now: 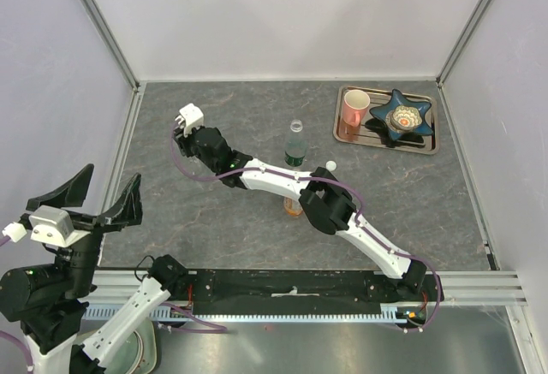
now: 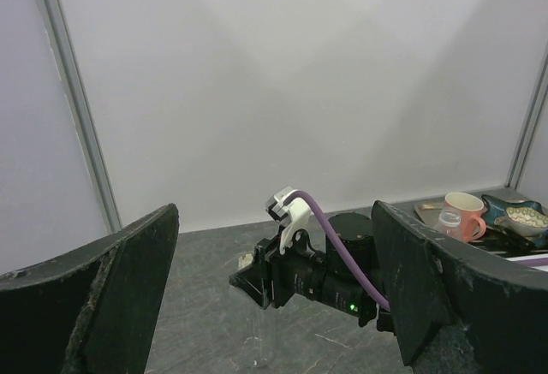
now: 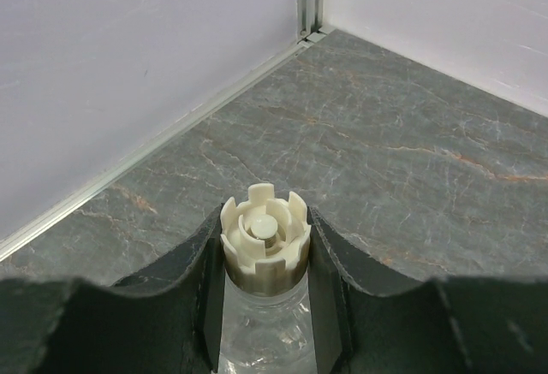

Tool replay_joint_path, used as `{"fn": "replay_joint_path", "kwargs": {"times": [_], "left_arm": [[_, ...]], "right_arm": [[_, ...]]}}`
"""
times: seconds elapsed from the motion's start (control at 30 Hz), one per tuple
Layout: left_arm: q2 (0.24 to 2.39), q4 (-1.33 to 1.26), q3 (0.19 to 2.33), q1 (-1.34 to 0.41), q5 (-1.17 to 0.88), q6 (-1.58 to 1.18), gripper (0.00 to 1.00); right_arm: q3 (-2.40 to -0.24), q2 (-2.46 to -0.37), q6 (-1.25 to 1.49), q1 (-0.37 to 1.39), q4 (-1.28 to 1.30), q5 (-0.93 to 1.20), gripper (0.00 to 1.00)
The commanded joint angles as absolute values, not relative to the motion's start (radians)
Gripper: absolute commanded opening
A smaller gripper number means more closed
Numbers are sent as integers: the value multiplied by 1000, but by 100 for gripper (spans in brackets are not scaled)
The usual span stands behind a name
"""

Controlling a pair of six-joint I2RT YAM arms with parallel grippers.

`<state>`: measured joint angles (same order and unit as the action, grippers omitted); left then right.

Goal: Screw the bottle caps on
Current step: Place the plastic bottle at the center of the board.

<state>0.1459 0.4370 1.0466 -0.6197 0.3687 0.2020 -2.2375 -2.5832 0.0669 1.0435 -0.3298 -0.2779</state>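
The cap is sitting squarely on the neck of the standing clear bottle and would stay there, so my right gripper needs to open.
My right gripper point(image 3: 265, 220) is shut on a cream-white ribbed bottle cap point(image 3: 265, 250) that sits on the neck of the tiny clear bottle point(image 3: 264, 335). From above, the right gripper point(image 1: 182, 134) reaches to the table's far left. The tiny bottle point(image 2: 261, 335) shows faintly beneath it in the left wrist view. A green-labelled bottle point(image 1: 295, 147) stands uncapped mid-table. An orange bottle point(image 1: 293, 206) is mostly hidden under the right arm. A loose white cap point(image 1: 330, 166) lies beside them. My left gripper point(image 1: 101, 194) hangs open and empty at the near left, raised off the table.
A metal tray point(image 1: 428, 145) at the back right carries a pink mug point(image 1: 354, 109) and a blue star-shaped bowl point(image 1: 401, 117). White walls enclose the table on three sides. The right arm lies diagonally across the middle of the table.
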Motion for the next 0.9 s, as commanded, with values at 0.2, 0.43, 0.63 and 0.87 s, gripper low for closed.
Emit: {"fn": "replay_joint_path", "kwargs": {"times": [0.2, 0.43, 0.63, 0.87], "left_arm": [[161, 391, 1035, -624, 396, 175, 100], [160, 391, 1037, -624, 396, 175, 100], [160, 396, 1035, -623, 393, 167, 100], [161, 396, 1034, -621, 388, 163, 99]], "right_arm": [[-2255, -2539, 57, 1045, -284, -209, 51], [-2287, -2536, 32, 1046, -245, -196, 71], [-2299, -2519, 20, 1040, -233, -196, 75], [-2298, -2505, 21, 1031, -218, -170, 80]]}}
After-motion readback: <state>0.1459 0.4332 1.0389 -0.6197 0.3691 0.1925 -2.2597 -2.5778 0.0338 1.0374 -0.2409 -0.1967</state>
